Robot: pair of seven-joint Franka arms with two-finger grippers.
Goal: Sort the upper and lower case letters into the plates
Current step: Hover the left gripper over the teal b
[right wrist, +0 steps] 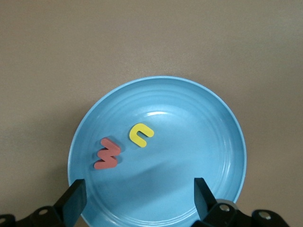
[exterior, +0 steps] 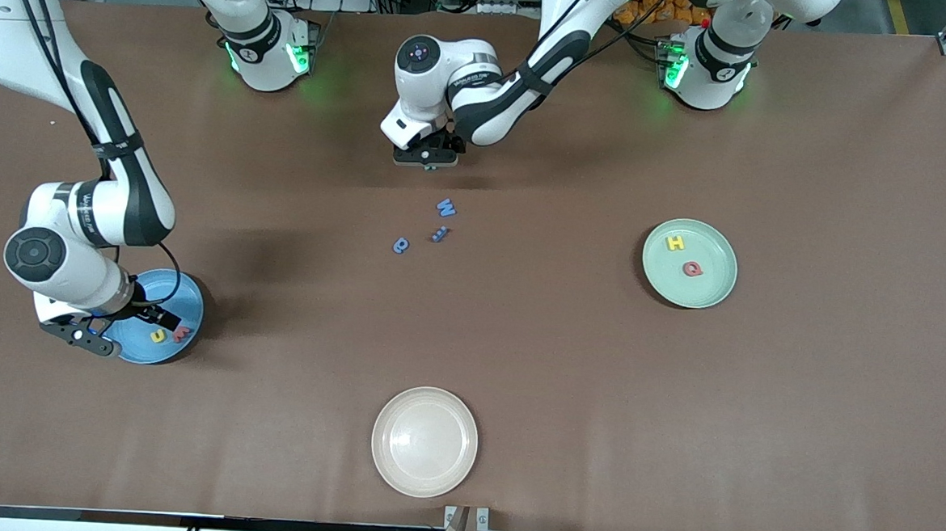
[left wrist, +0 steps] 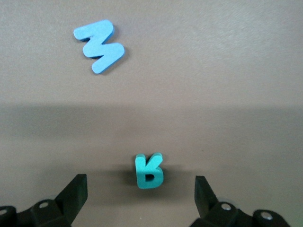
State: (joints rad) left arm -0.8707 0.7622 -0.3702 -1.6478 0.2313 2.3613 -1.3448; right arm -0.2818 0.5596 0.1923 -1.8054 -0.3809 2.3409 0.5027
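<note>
The teal capital R goes on the mint green plate. My left gripper grabs the R by its straight stem and rounded bowl [left wrist: 149, 177] next.
My left gripper [exterior: 426, 159] hangs open over a teal R [left wrist: 149, 171], which lies on the table between its fingers [left wrist: 75, 194] without touching them. A blue W [exterior: 445, 207] [left wrist: 99, 46] and two smaller blue letters [exterior: 440, 234] [exterior: 400, 245] lie a bit nearer to the front camera. The mint green plate [exterior: 714, 290] holds a yellow H [exterior: 675, 243] and a red Q [exterior: 691, 268]. My right gripper [exterior: 134, 321] [right wrist: 137, 201] is open and empty over the sky blue plate [exterior: 168, 290] [right wrist: 199, 142], which holds a yellow u [right wrist: 141, 135] and a red w [right wrist: 107, 153].
A cream-white plate [exterior: 424, 441] sits near the table's front edge with nothing in it. Both arms' bases stand along the table's back edge. Bare brown tabletop lies between the plates.
</note>
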